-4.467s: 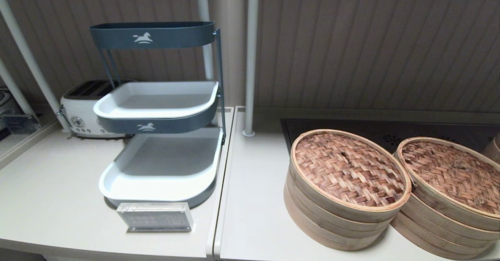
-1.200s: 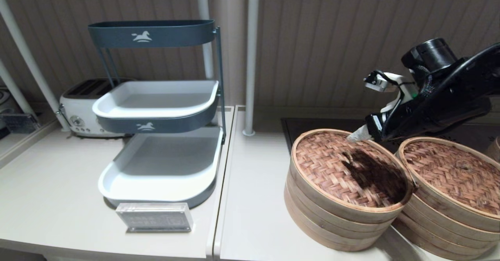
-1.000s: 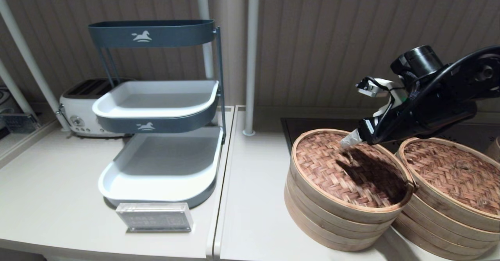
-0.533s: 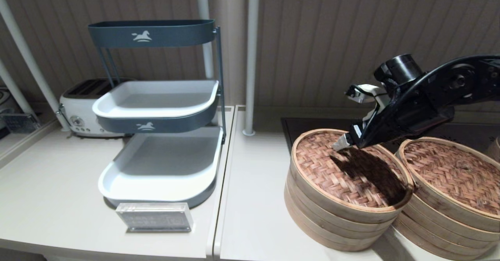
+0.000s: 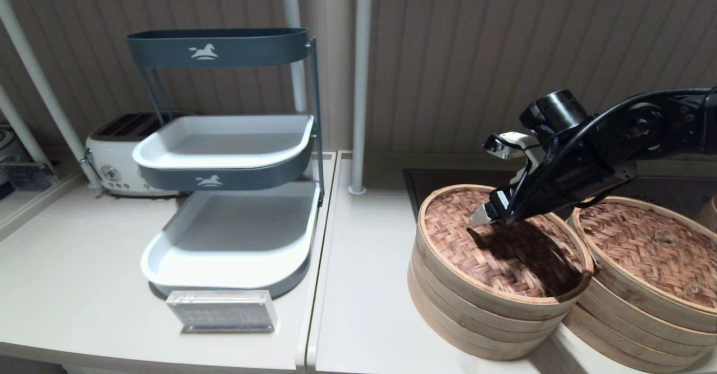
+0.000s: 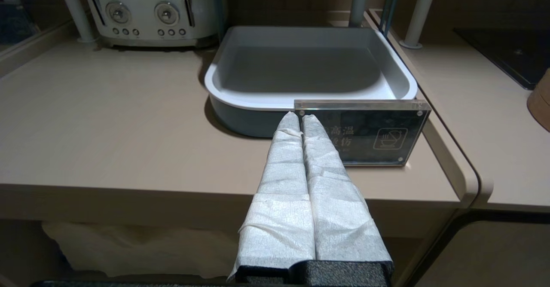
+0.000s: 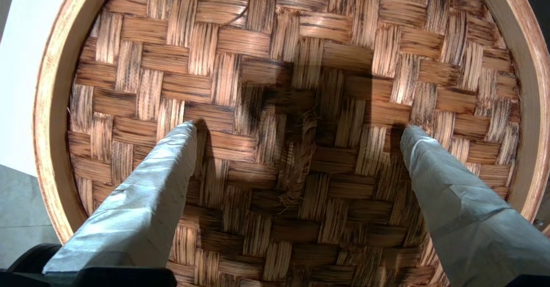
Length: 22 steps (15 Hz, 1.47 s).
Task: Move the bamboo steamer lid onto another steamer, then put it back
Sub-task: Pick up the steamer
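The fingers on either side of the lid's fibre loop (image 7: pixel 300 164) meet their shadows at the weave, so my right gripper should close on the loop now.
The bamboo steamer lid (image 5: pixel 476 251) lies on the left stack of pale rings, its reddish-brown weave filling the right wrist view (image 7: pixel 275 42). My right gripper (image 5: pixel 483 215) hangs open just above the lid's middle. Its two wrapped fingertips (image 7: pixel 184 132) straddle a frayed fibre loop (image 7: pixel 300 149) in the weave, and its midpoint (image 7: pixel 296 132) is over that loop. Nothing is held. Another steamer (image 5: pixel 633 318) stands touching it on the right under its own duller lid (image 5: pixel 650 251). My left gripper (image 6: pixel 300 117) is shut and empty, parked low before the counter's front edge.
A three-tier grey and white rack (image 5: pixel 224 155) stands on the left counter, its lowest tray (image 6: pixel 309 63) behind an acrylic sign (image 6: pixel 369 132). A white toaster (image 5: pixel 120 155) sits at the back left. A white pole (image 5: pixel 358 83) rises behind the counter seam; a black hob (image 5: pixel 448 181) lies behind the steamers.
My right arm came in from the right, moved left and down over the left lid, and its open fingers now sit close above the weave. The lids have not moved.
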{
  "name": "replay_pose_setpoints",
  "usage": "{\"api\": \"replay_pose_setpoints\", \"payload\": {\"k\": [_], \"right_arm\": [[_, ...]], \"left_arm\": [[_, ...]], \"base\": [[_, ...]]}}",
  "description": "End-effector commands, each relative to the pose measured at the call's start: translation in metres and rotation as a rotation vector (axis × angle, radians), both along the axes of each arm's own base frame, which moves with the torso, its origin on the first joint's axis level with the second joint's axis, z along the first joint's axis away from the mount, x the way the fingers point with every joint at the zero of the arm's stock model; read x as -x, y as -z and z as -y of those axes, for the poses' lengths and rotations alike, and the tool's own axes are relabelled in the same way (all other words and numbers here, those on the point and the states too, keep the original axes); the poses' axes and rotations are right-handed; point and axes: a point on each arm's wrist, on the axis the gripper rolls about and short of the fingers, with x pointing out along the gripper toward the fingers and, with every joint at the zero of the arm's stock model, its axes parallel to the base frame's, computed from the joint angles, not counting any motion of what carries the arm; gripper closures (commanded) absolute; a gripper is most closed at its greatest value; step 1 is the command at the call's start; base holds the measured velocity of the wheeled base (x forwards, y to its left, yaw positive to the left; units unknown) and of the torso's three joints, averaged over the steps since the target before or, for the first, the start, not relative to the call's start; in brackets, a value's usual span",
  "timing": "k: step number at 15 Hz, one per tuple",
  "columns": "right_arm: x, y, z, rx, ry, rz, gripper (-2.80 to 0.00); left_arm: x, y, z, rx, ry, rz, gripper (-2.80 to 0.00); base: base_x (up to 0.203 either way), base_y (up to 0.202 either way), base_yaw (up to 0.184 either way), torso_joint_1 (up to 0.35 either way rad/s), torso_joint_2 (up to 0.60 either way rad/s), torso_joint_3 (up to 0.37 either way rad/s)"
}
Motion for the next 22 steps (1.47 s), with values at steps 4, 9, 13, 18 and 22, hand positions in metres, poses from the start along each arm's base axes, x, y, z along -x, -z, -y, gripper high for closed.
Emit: {"api": "replay_pose_setpoints", "payload": {"k": [4,9,13,18,22], "right_arm": [[0.0013,-0.0002,0.0015,0.001,0.002,-0.003,-2.8],[0.0009,0.0037,0.0021,0.012,0.006,-0.014,-2.8],[0.0008,0.0034,0.0021,0.013,0.005,-0.012,-2.8],[0.0014,0.0049,0.0023,0.013,0.005,-0.015,0.0],[0.0031,0.003,0.001,0.01,-0.001,-0.007,0.0]], "left_arm": [[-0.0019,0.0077,0.0,-0.002,0.0,-0.025,0.0],[-0.002,0.0077,0.0,-0.001,0.0,-0.025,0.0],[-0.002,0.0077,0.0,0.0,0.001,-0.025,0.0],[-0.002,0.0077,0.0,-0.002,0.001,-0.025,0.0],[-0.0019,0.0077,0.0,0.0,0.001,-0.024,0.0]], "base": [[0.0,0.0,0.0,0.0,0.0,0.0],[0.0,0.0,0.0,0.0,0.0,0.0],[0.0,0.0,0.0,0.0,0.0,0.0],[0.0,0.0,0.0,0.0,0.0,0.0],[0.0,0.0,0.0,0.0,0.0,0.0]]}}
